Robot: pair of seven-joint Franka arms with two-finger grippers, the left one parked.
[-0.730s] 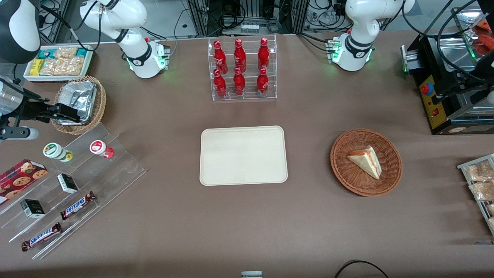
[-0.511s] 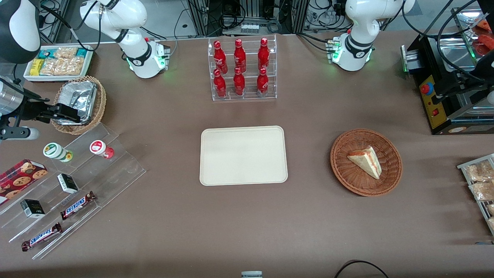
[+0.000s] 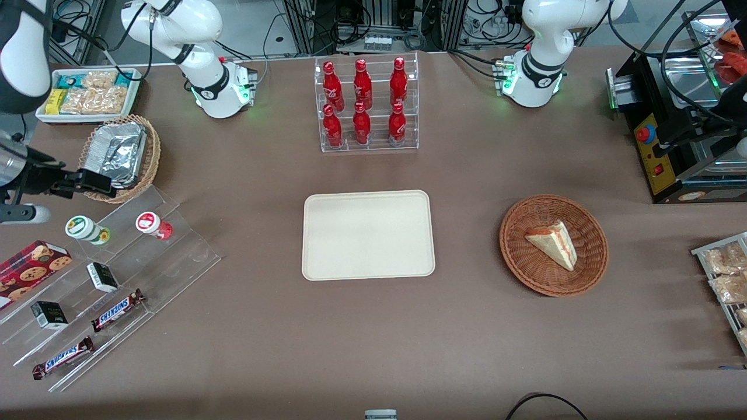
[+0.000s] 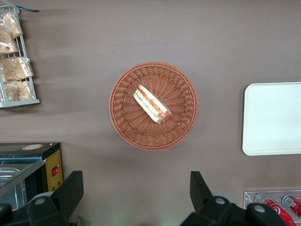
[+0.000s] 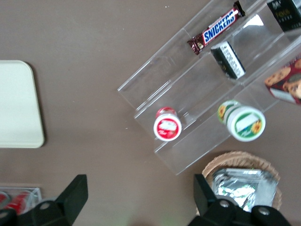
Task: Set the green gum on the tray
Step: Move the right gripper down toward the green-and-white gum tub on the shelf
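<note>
My right gripper is going to grab the green gum by its white bottle body (image 3: 93, 232) next, so that it can place the gum on the tray (image 3: 367, 234).
The green gum (image 3: 87, 228), a small white bottle with a green-rimmed lid, stands on the top step of a clear acrylic rack (image 3: 117, 274). It also shows in the right wrist view (image 5: 242, 121). The cream tray (image 3: 367, 234) lies mid-table with nothing on it; its corner shows in the right wrist view (image 5: 16, 103). My right gripper (image 3: 98, 182) hangs open and empty above the table, a little farther from the front camera than the green gum, by the foil basket's near edge. In the right wrist view the gripper (image 5: 139, 195) has its fingers spread wide apart.
A red-lidded gum bottle (image 3: 153, 224) stands beside the green gum on the rack. Snickers bars (image 3: 117, 309) and small dark boxes (image 3: 102, 276) sit on lower steps. A wicker basket of foil packs (image 3: 119, 154), a cola rack (image 3: 366, 105) and a sandwich basket (image 3: 553, 245) stand around.
My right gripper has shifted a little toward the working arm's end of the table and slightly nearer the front camera. Nothing else has moved.
</note>
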